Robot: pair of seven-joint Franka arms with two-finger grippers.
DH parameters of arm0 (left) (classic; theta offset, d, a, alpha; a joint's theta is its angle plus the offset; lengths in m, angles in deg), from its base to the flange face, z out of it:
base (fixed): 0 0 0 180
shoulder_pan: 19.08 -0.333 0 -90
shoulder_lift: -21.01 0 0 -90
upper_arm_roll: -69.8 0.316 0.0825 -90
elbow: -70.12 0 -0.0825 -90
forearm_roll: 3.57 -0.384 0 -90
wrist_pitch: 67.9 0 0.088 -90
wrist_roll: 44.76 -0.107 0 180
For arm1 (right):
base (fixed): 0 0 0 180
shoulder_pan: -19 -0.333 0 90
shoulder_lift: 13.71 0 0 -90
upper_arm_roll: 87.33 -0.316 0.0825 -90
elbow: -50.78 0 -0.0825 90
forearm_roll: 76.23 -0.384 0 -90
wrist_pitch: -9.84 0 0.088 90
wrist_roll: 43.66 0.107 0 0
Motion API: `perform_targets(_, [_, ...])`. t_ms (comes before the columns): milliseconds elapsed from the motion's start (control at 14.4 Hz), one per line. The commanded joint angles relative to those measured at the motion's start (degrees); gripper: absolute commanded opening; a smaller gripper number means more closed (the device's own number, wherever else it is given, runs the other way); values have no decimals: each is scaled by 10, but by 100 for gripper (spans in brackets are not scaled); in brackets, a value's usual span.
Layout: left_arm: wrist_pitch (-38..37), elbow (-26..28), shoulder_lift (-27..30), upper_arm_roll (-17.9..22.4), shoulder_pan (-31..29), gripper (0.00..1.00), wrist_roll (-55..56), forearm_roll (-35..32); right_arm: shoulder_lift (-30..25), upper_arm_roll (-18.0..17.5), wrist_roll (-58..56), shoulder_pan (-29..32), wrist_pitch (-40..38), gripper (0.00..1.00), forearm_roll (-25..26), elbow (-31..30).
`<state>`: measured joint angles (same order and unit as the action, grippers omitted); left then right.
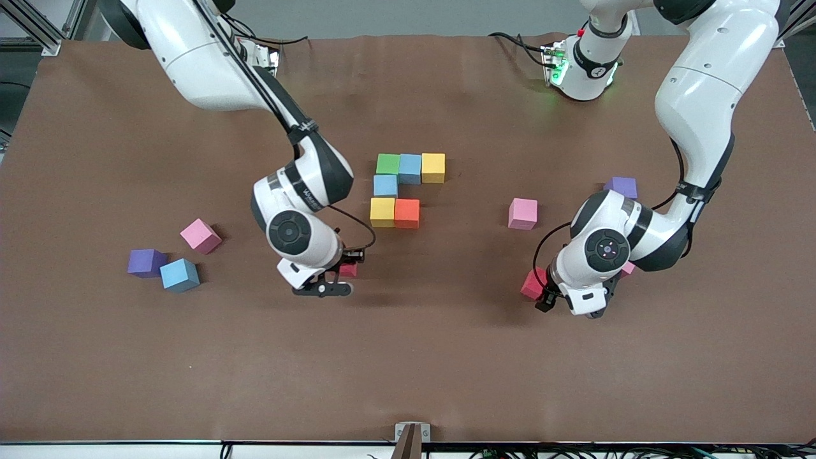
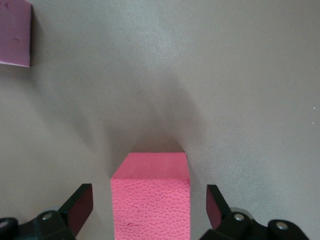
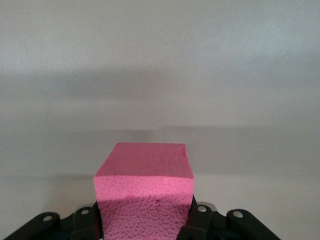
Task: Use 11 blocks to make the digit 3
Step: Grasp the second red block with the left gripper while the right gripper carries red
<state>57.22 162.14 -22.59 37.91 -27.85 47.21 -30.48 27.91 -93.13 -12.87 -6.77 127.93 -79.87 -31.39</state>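
I need to grab the second red block by its opposite sides with my left gripper next, so I can add it to the digit 3 by the orange block (image 1: 407,214).
Six blocks sit joined at mid-table: green (image 1: 387,164), light blue (image 1: 410,168) and yellow (image 1: 433,167) in a row, then light blue (image 1: 385,185), then yellow (image 1: 382,211) beside orange (image 1: 407,213). My right gripper (image 1: 341,278) is shut on a red block (image 1: 348,270) (image 3: 145,195), low over the mat near that group. A second red block (image 1: 530,282) (image 2: 150,200) rests on the table between the open fingers (image 2: 80,207) of my left gripper (image 1: 540,292). Loose pink blocks (image 1: 523,213) (image 1: 200,236) and a light blue block (image 1: 179,275) lie apart. Another pink block (image 1: 628,268) peeks from under the left arm.
One purple cube (image 1: 146,262) touches the loose light blue block toward the right arm's end. Another purple cube (image 1: 621,187) sits by the left arm's elbow. A metal bracket (image 1: 412,437) marks the table's front edge.
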Motion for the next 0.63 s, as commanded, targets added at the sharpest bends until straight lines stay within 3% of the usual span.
perform_targets(0, [5,-10,-10,1,2,100,-24,10,16,5,34,-22,17,50,-13,11])
perform_targets(209, [5,-9,-17,2,1,92,-31,10,27,6,42,-38,19,50,-12,11])
perform_targets(417, [5,-4,-16,2,0,65,-28,11,29,6,56,-57,22,50,-12,6])
perform_targets(487, [1,-3,-12,2,-1,48,-28,11,29,6,68,-63,31,50,-13,5])
perform_targets(557, [-1,-3,-9,1,-2,39,-20,11,29,6,74,-70,42,50,-14,4])
